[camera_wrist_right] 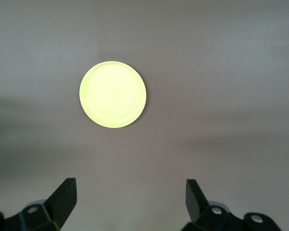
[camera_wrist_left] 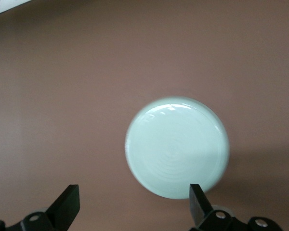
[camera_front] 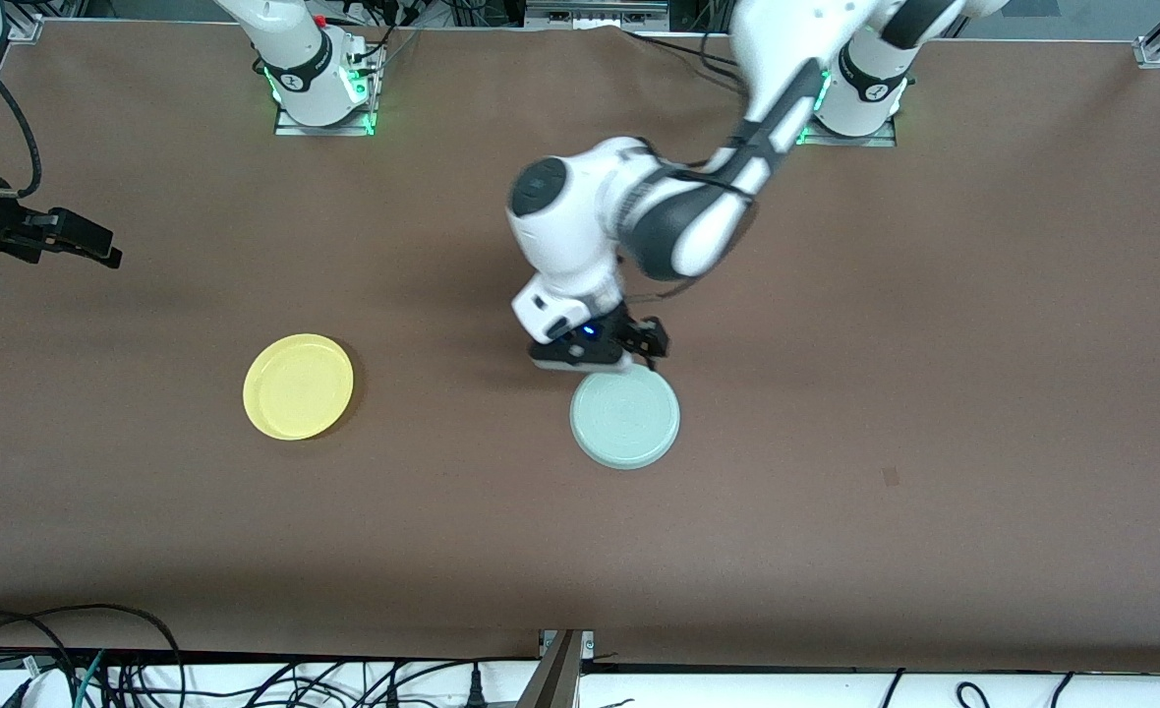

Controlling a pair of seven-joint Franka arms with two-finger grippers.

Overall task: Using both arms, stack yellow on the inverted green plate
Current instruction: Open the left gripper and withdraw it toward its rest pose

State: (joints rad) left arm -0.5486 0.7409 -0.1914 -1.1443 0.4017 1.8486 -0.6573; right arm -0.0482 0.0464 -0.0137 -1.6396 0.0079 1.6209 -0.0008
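Note:
The robot's right gripper should next pick up the yellow plate by its rim (camera_front: 263, 356) to stack it on the inverted green plate.
The pale mint-green plate (camera_front: 625, 420) lies upside down on the brown table, concentric rings showing on its underside (camera_wrist_left: 177, 147). The pale-yellow plate (camera_front: 298, 385) lies rim up, toward the right arm's end of the table, and also shows in the right wrist view (camera_wrist_right: 112, 94). My left gripper (camera_front: 642, 346) is open and empty, low over the table at the green plate's edge farther from the front camera. In the left wrist view (camera_wrist_left: 133, 208) one fingertip (camera_wrist_left: 198, 199) overlaps that rim. My right gripper (camera_front: 88, 241) is open and empty (camera_wrist_right: 130, 199), high over the right arm's end of the table, apart from the yellow plate.
Bare brown table (camera_front: 836, 324) surrounds both plates. The two arm bases (camera_front: 319, 84) (camera_front: 860, 93) stand along the edge farthest from the front camera. Cables (camera_front: 128, 669) lie below the table's near edge.

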